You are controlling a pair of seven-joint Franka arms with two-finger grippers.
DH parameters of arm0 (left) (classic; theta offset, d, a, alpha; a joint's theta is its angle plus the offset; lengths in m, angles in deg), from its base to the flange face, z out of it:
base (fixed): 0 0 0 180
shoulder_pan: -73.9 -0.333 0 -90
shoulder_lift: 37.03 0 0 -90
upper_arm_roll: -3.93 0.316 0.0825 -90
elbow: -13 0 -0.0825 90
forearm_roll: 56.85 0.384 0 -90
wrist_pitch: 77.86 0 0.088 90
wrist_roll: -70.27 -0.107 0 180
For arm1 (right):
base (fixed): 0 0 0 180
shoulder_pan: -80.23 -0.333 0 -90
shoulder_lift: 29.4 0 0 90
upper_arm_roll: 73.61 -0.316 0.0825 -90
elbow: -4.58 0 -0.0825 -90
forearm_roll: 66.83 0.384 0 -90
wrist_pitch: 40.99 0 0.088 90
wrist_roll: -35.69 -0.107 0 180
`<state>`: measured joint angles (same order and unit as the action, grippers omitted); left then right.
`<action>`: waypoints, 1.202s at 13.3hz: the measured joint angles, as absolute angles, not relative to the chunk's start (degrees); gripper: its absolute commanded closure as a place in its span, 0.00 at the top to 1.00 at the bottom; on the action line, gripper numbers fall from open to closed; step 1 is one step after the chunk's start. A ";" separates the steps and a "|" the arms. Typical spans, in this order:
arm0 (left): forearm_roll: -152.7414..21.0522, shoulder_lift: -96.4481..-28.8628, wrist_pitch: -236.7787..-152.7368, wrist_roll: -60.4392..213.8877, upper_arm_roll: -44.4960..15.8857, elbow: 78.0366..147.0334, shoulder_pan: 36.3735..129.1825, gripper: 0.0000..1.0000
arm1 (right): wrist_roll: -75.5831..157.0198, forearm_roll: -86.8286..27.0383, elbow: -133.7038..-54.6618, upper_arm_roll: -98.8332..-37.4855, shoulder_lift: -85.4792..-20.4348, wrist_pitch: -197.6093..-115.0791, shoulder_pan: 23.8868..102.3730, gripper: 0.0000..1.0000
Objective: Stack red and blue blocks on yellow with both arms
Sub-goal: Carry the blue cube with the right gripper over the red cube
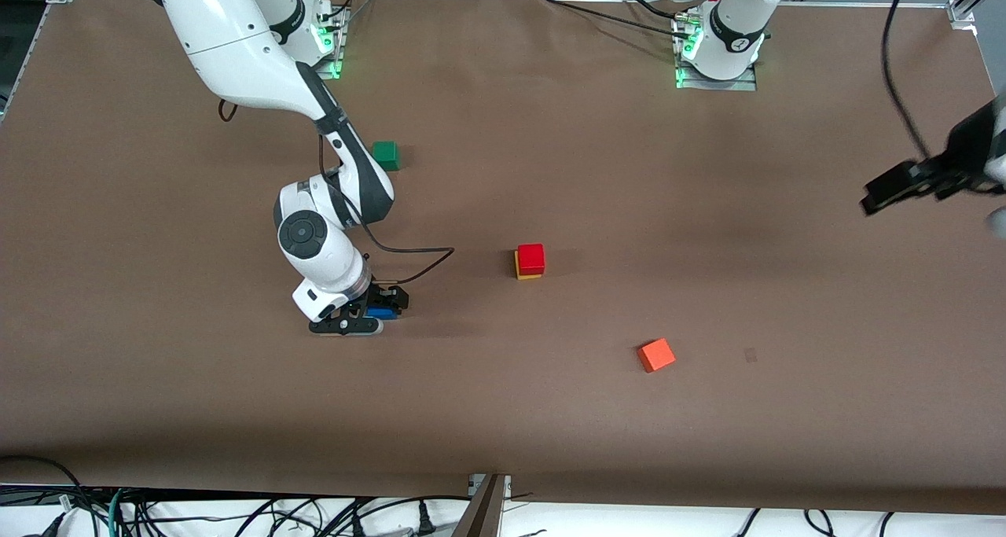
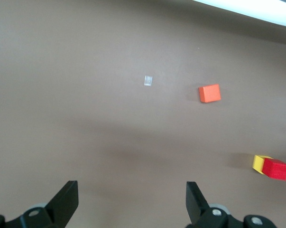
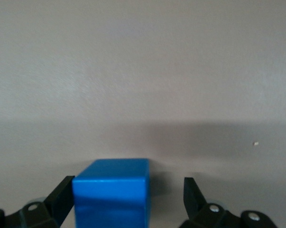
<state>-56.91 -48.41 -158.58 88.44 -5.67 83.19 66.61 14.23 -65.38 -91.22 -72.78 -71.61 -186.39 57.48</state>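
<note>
My right gripper's fingers stand on either side of the blue block and closing now would catch it, so it is time to close.
The red block [image 1: 531, 257] sits on the yellow cube [image 1: 522, 273] near the table's middle; both show in the left wrist view, red [image 2: 276, 169] on yellow [image 2: 261, 163]. The blue block [image 1: 383, 313] rests on the table toward the right arm's end, nearer the front camera than the stack. My right gripper [image 1: 374, 314] is down at the table, open, with the blue block [image 3: 112, 190] between its fingers; one finger touches it and the other [image 3: 194, 192] stands apart. My left gripper [image 1: 884, 191] hangs in the air over the left arm's end of the table, open and empty [image 2: 132, 187].
An orange cube [image 1: 655, 355] lies nearer the front camera than the stack; it also shows in the left wrist view [image 2: 209, 93]. A green cube [image 1: 386, 155] lies near the right arm's base. A black cable [image 1: 424, 258] loops from the right wrist above the table.
</note>
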 measured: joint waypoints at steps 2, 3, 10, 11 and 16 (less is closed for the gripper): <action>-59.22 -46.94 -157.48 85.47 -3.44 84.15 65.44 1.00 | 12.81 -65.38 -91.52 -72.78 -71.60 -186.46 57.44 0.52; -59.38 -46.52 -156.92 83.19 -2.63 84.76 65.18 1.00 | 12.61 -65.38 -91.52 -72.78 -71.60 -186.50 57.45 0.32; -59.34 -46.34 -156.40 80.14 -1.90 91.18 65.34 1.00 | 12.49 -65.37 -88.63 -72.84 -69.83 -183.44 57.35 0.11; -59.34 -46.41 -156.40 80.14 -1.87 91.18 65.28 1.00 | 12.49 -65.37 -86.48 -72.94 -69.56 -180.32 57.11 0.11; -59.34 -46.40 -156.42 80.14 -1.88 91.16 65.31 1.00 | 6.84 -67.38 -73.75 -73.35 -68.97 -164.04 50.12 0.11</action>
<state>-59.34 -46.40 -156.42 80.14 -1.88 91.16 65.31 6.84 -67.38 -73.75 -73.35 -68.97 -164.04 50.12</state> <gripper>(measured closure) 0.000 0.449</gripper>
